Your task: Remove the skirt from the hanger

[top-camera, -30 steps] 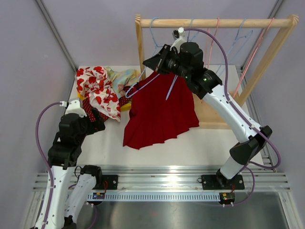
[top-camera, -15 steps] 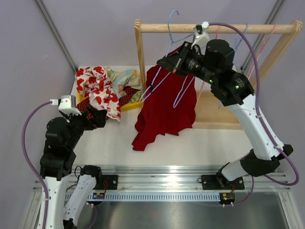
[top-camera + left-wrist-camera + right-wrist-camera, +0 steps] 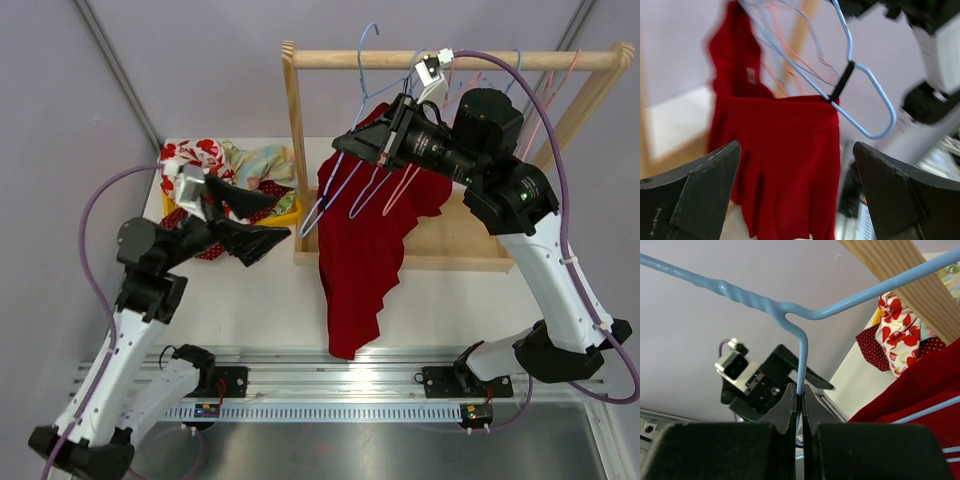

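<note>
I should slip the skirt off the hanger next, so my left gripper should grab the red skirt (image 3: 368, 240) by its top edge just below the black hanging loop.
A red pleated skirt (image 3: 368, 240) hangs looped on a light blue wire hanger (image 3: 345, 190). My right gripper (image 3: 362, 142) is shut on one shoulder of the hanger, just below the neck, and holds it up in front of the wooden rack, the skirt dangling. In the right wrist view the jaws (image 3: 800, 392) pinch the blue hanger wire (image 3: 802, 352), with the skirt (image 3: 925, 390) at lower right. My left gripper (image 3: 276, 218) is open and empty, left of the skirt and pointing at it. In the left wrist view the skirt (image 3: 785, 145) hangs beyond the open fingers (image 3: 700, 195), a black hanging loop (image 3: 842, 87) holding it to the hanger (image 3: 875, 95).
A wooden clothes rack (image 3: 295, 130) stands at the back with several pink and blue hangers (image 3: 560, 70) on its rail. A yellow bin (image 3: 285, 215) at back left holds a pile of patterned clothes (image 3: 205, 165).
My right arm has lifted the hanger up and to the right, so the skirt now hangs free instead of lying spread on the table. My left arm has risen and swung toward the skirt, jaws open.
</note>
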Motion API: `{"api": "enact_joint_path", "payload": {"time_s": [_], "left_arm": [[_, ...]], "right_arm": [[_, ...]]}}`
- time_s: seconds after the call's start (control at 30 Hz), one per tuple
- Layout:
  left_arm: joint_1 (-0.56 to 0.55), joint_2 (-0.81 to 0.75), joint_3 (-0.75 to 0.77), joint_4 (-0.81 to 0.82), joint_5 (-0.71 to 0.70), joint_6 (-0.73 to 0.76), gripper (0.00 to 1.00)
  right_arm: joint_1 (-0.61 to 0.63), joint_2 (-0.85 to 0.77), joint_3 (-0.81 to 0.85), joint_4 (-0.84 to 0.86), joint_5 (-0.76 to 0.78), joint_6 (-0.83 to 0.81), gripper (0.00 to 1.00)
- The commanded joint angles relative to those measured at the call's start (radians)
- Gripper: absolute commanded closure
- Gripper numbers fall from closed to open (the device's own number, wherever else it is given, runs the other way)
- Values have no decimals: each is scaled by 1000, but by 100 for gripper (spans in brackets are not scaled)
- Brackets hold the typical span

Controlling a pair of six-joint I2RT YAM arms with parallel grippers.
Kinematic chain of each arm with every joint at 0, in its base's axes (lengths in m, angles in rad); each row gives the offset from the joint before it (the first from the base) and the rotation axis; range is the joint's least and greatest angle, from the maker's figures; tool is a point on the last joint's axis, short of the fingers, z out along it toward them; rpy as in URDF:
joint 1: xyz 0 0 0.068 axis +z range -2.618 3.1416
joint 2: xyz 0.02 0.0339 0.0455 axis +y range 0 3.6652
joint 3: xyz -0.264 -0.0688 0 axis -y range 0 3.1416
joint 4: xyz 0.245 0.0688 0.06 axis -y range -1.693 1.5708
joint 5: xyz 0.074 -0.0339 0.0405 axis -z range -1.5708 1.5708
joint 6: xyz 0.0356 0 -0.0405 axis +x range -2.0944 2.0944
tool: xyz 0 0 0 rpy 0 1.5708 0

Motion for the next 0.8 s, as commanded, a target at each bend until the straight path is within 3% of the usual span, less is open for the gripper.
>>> {"api": "enact_joint_path", "payload": {"time_s": [0.0, 0.1, 0.3, 0.5, 0.6, 0.63, 0.77], "left_arm": [[-156, 86, -5, 173, 123, -9, 1], [-252, 138, 15, 86, 69, 102, 1], [-291, 186, -5, 170, -20, 115, 3], [-295, 200, -20, 282, -93, 88, 40], [-295, 218, -22, 337, -87, 43, 91], [-297, 218, -22, 356, -89, 35, 100], [-320, 203, -22, 338, -92, 39, 100]], "right_arm": [[3, -48, 17, 143, -85, 24, 100], [3, -49, 30, 147, -122, 47, 100], [3, -71, 11, 193, -190, 116, 100], [3, -112, -61, 236, -187, 142, 100], [3, -126, -108, 261, -185, 153, 100], [3, -127, -122, 271, -184, 154, 100], [3, -121, -161, 261, -141, 115, 100]]}}
